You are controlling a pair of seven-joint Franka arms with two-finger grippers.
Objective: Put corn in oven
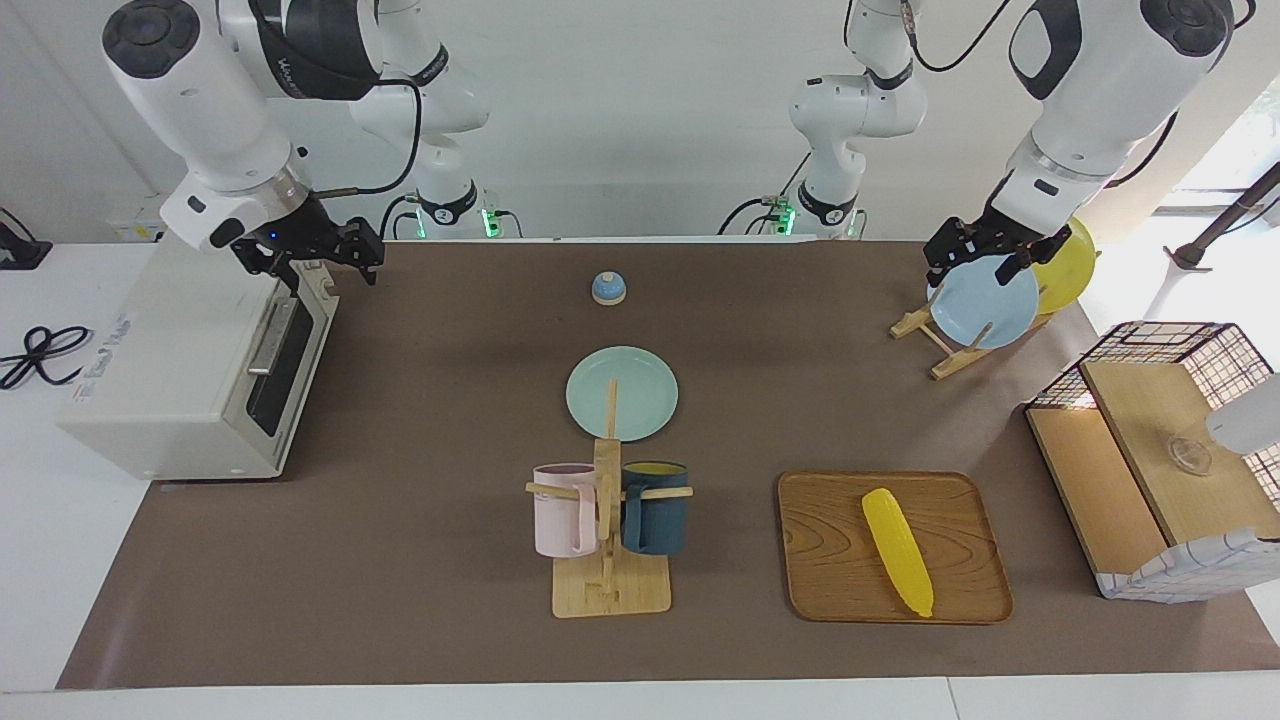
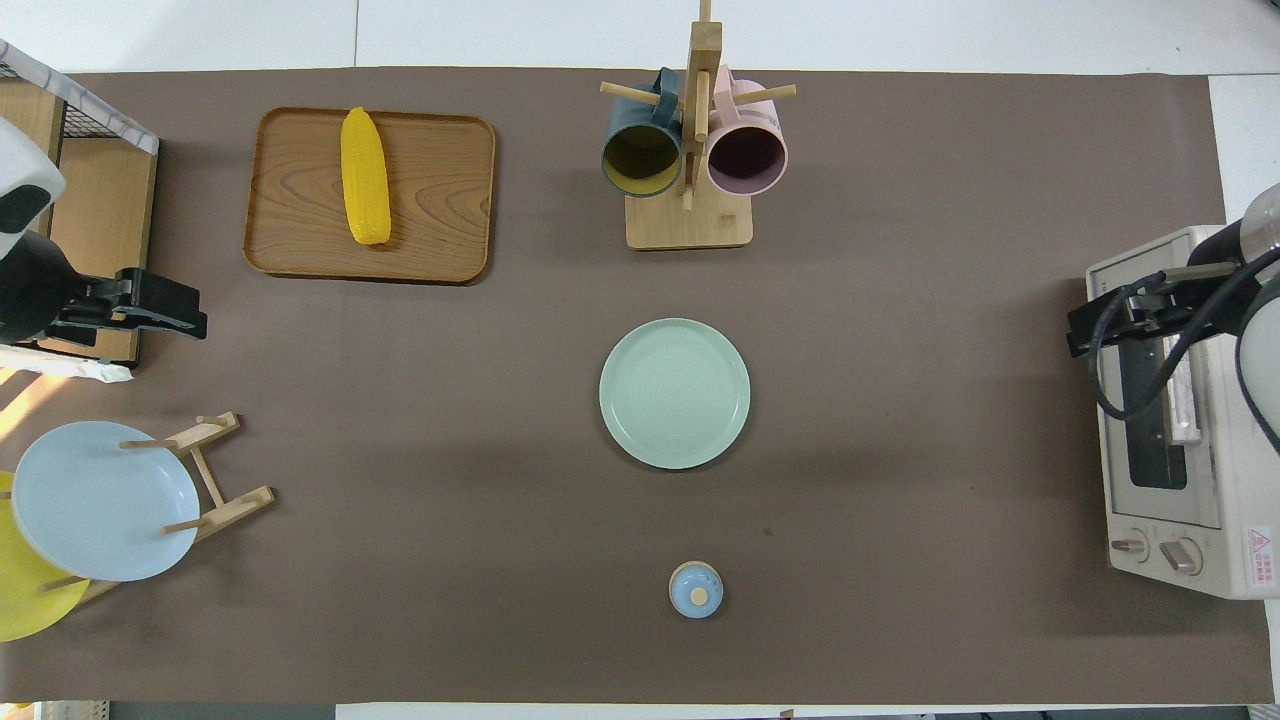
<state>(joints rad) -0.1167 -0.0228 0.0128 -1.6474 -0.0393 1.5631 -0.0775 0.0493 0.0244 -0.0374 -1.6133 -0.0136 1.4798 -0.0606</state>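
Observation:
My left gripper is about to grab the corn around its middle, and then I will set the corn on the mint plate (image 2: 674,394) for the oven.
The yellow corn (image 1: 897,550) lies on a wooden tray (image 1: 830,545) toward the left arm's end of the table, farther from the robots than the plate rack; it also shows in the overhead view (image 2: 364,175). The off-white oven (image 1: 190,370) stands at the right arm's end with its dark glass door shut, and shows in the overhead view (image 2: 1170,480). My right gripper (image 1: 322,262) is open and empty, over the oven's upper front edge near the bar handle (image 1: 270,335). My left gripper (image 1: 975,265) is open and empty, up in the air by the plate rack.
A wooden rack (image 1: 945,350) holds a blue plate (image 1: 985,300) and a yellow plate (image 1: 1068,265). A wire-and-wood basket shelf (image 1: 1150,450) stands beside the tray. A mint plate (image 1: 622,392), a mug tree (image 1: 610,590) with two mugs and a small blue knob (image 1: 608,288) sit mid-table.

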